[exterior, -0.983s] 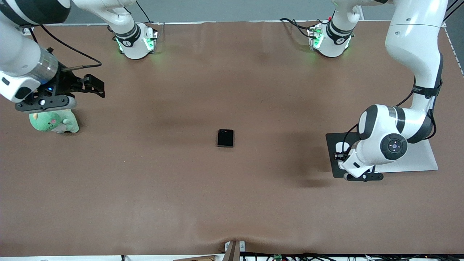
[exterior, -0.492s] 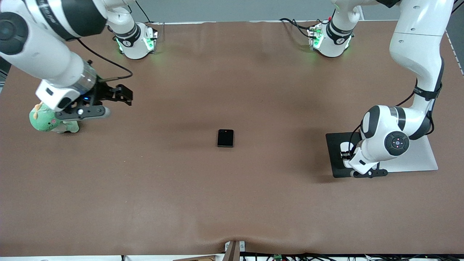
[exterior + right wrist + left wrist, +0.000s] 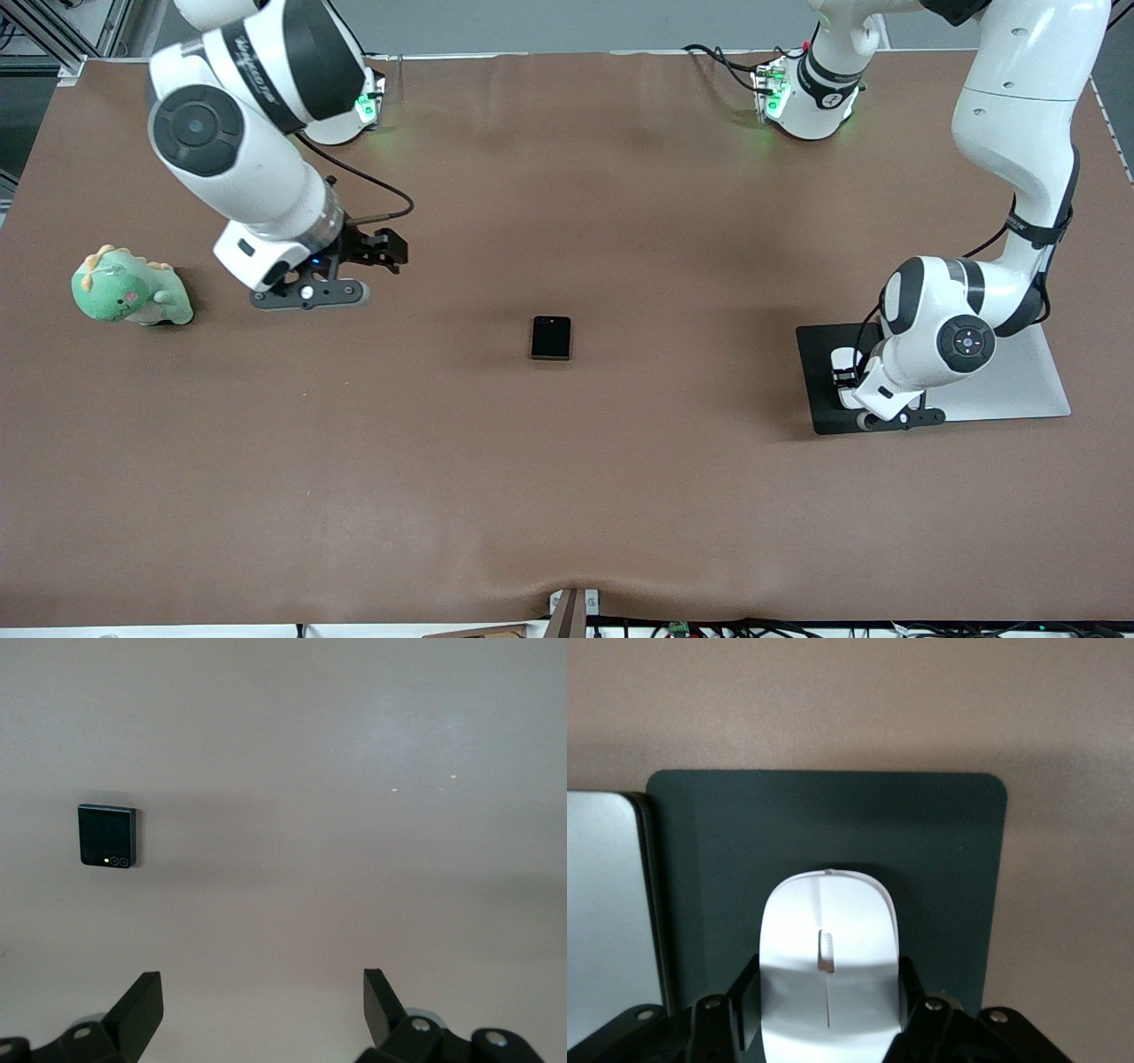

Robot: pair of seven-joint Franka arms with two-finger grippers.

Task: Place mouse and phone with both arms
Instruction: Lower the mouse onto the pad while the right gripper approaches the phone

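I should open my left gripper now, because the white mouse is low over the dark mouse pad.
The white mouse (image 3: pixel 828 943) sits between my left gripper's (image 3: pixel 828 992) fingers (image 3: pixel 749 992), which press on both its sides, low over the dark mouse pad (image 3: pixel 939 842). In the front view the left gripper (image 3: pixel 843 377) and the mouse (image 3: pixel 840 358) are over the pad (image 3: pixel 811 394) at the left arm's end. The black phone (image 3: pixel 551 338) lies flat mid-table; it also shows in the right wrist view (image 3: pixel 107 835). My right gripper (image 3: pixel 390 250) is open and empty (image 3: pixel 261 992) over bare table between the plush and the phone.
A green plush dinosaur (image 3: pixel 128 292) sits at the right arm's end of the table. A flat silver slab (image 3: pixel 1019 390) lies against the mouse pad, also seen in the left wrist view (image 3: pixel 602 904). Brown cloth covers the table.
My right arm has swung from above the plush toward the middle of the table, uncovering the plush. My left gripper has shifted slightly over the pad with the mouse.
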